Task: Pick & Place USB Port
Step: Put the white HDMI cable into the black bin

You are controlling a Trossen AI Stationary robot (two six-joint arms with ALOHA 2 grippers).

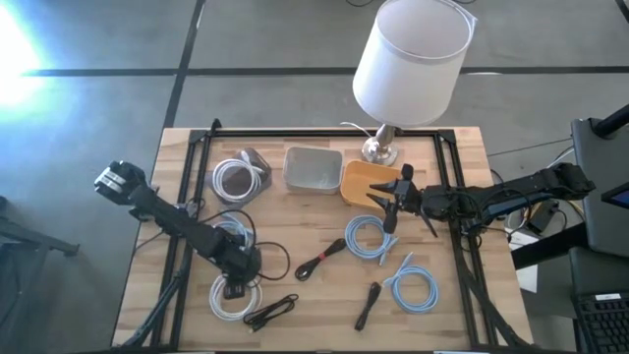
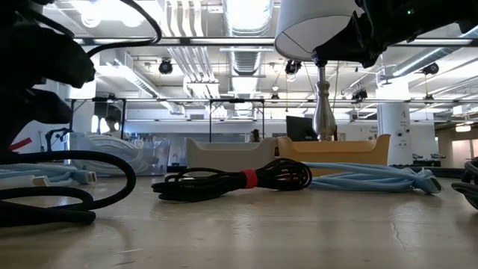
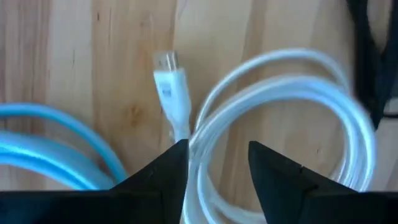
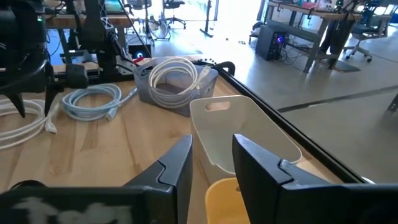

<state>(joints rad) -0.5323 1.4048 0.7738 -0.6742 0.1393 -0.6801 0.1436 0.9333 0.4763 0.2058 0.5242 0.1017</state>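
My left gripper is to grab the white HDMI cable next by the bundled parts of its coil, so that it can put the cable in the clear bin.
A white HDMI cable lies coiled near the table's near-left corner, with its plug flat on the wood. My left gripper hovers open just above it. In the left wrist view its fingers stand on either side of the coil's strands; no touch shows. My right gripper is open and empty at the near edge of the yellow bin. It hangs over the table and faces the grey bin.
Three light blue coils and black cables lie across the middle and near half. A clear bin holding a white cable and a lamp stand along the far edge. A black metal frame edges the table.
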